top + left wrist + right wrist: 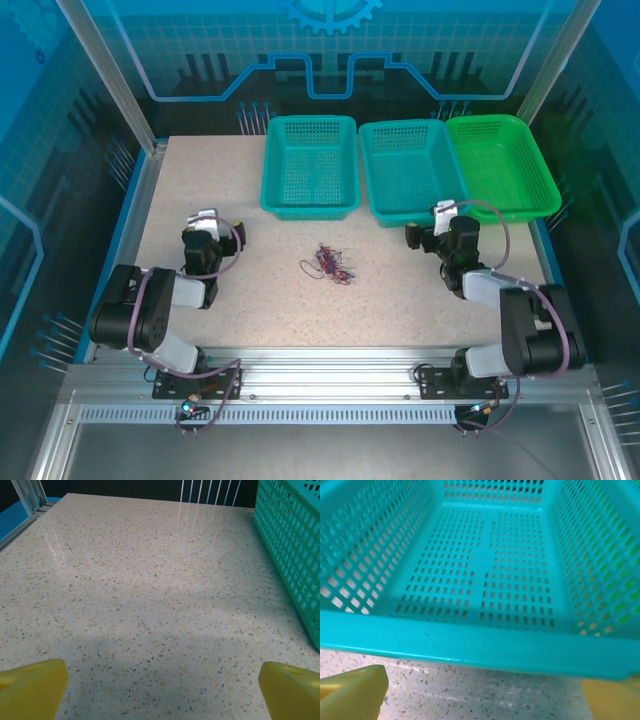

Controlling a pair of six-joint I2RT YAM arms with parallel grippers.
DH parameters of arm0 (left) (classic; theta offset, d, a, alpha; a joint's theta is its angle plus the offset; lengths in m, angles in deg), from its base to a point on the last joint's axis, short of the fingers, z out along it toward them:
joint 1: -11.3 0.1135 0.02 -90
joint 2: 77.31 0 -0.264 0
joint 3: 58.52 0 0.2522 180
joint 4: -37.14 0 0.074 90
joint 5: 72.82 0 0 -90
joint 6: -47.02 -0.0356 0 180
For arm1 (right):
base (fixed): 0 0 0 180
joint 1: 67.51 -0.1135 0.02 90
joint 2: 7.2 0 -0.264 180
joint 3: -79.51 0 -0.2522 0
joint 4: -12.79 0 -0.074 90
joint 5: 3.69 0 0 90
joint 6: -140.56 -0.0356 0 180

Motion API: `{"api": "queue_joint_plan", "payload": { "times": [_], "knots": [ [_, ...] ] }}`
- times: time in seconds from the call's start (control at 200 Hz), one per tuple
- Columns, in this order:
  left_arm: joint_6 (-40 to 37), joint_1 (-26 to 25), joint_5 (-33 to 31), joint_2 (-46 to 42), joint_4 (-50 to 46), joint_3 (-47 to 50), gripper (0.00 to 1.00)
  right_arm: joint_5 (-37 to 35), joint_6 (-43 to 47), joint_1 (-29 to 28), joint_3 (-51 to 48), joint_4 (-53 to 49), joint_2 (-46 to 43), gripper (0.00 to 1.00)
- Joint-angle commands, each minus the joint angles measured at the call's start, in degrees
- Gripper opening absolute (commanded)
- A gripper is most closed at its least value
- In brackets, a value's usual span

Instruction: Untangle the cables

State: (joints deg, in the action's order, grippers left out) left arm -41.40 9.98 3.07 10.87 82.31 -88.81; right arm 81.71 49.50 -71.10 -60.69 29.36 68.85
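The tangle of cables has a dense heap that my right gripper will reach for and grab. Loose pieces of cable will then stay free for my left gripper to untangle.
A small tangle of thin red, purple and white cables (pixel 328 264) lies on the speckled table (pixel 400 305), midway between the arms. My left gripper (pixel 222 226) hovers above the left of the table, well left of the tangle. In the left wrist view, the left gripper (pixel 161 682) is open, its yellow fingertips (pixel 32 687) wide apart over bare tabletop. My right gripper (pixel 428 228) sits right of the tangle, facing the middle basket. It too is open (pixel 482 692), with nothing between its yellow pads (pixel 352 692).
Three baskets line the back of the table: a teal one (pixel 310 209), a second teal one (pixel 368 170) and a green one (pixel 541 170). The left teal basket's wall (pixel 290 545) stands right of my left gripper. The middle basket's near rim (pixel 480 647) is just ahead of my right gripper.
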Motion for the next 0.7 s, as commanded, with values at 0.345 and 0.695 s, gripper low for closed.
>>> {"api": "queue_joint_plan", "payload": {
  "times": [0.345, 0.695],
  "knots": [
    [2.8, -9.4, -9.7, -39.4, -23.9, 1.5, 0.99, 9.2, -19.3, -8.3, 23.6, -55.1, -23.0, 0.99],
    [36.0, -17.1, 22.3, -38.0, -63.1, -17.5, 0.99, -0.6, -29.8, -35.3, 34.2, -60.4, 2.7, 0.96]
  ]
}}
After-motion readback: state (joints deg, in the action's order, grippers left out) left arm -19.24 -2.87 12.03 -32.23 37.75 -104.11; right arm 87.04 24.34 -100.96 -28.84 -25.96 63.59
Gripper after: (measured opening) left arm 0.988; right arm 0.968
